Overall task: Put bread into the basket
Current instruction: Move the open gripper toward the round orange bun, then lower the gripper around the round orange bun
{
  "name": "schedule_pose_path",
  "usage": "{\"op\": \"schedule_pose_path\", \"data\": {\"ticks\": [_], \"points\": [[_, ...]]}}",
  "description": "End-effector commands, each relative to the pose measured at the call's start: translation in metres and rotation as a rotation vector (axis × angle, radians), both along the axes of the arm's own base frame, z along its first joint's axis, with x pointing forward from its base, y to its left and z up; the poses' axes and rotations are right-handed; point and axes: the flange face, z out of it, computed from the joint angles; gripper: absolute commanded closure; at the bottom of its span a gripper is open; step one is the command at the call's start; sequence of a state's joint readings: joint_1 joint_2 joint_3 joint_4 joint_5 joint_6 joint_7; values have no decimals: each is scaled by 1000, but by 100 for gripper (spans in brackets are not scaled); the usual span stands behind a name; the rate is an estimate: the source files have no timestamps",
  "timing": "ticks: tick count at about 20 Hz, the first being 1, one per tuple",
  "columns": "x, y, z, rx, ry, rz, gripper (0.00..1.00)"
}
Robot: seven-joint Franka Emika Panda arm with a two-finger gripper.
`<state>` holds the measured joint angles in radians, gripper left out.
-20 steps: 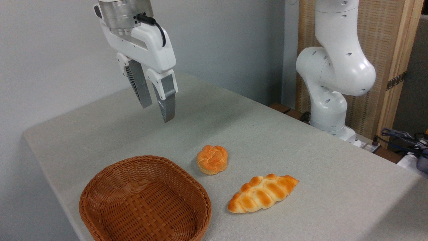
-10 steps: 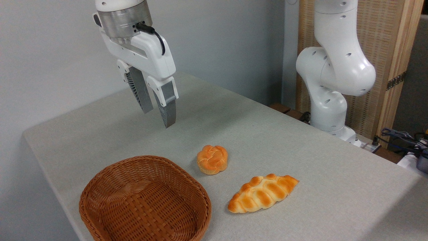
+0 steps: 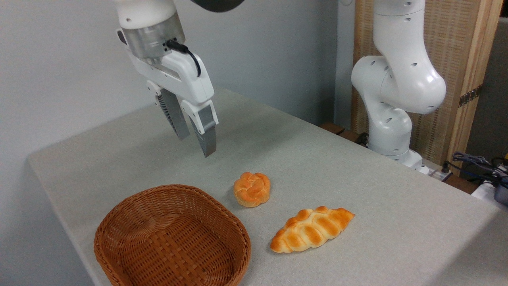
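My gripper should next grab the bread (image 3: 252,189) by its rounded sides to put it into the basket (image 3: 172,237).
The bread (image 3: 252,189), a small round knotted bun in golden orange, lies on the grey table just right of the basket. The basket (image 3: 172,237) of reddish-brown wicker sits at the front left with nothing inside. My gripper (image 3: 197,145) hangs in the air above and to the left of the bun, well clear of it. Its two grey fingers are apart, open, with nothing between them.
A longer braided loaf (image 3: 312,229) lies on the table right of the basket and in front of the bun. The arm's white base (image 3: 393,91) stands at the back right, with cables (image 3: 476,163) beyond the table edge. The grey wall is close behind.
The gripper has come down and shifted slightly right toward the bun over the last second. Bun, loaf and basket have stayed where they were.
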<state>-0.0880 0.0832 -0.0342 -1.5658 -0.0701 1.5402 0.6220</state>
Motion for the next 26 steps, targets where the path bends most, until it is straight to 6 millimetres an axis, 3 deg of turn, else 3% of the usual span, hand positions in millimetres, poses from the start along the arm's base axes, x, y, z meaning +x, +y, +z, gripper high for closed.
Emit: {"op": "schedule_pose_path", "data": {"ticks": [1, 6, 16, 26], "points": [[-42, 4, -21, 17, -12, -34, 0], [-78, 8, -57, 16, -14, -76, 0], [-103, 10, -128, 14, -15, -127, 0], [-103, 15, -143, 31, -30, -154, 0]]}}
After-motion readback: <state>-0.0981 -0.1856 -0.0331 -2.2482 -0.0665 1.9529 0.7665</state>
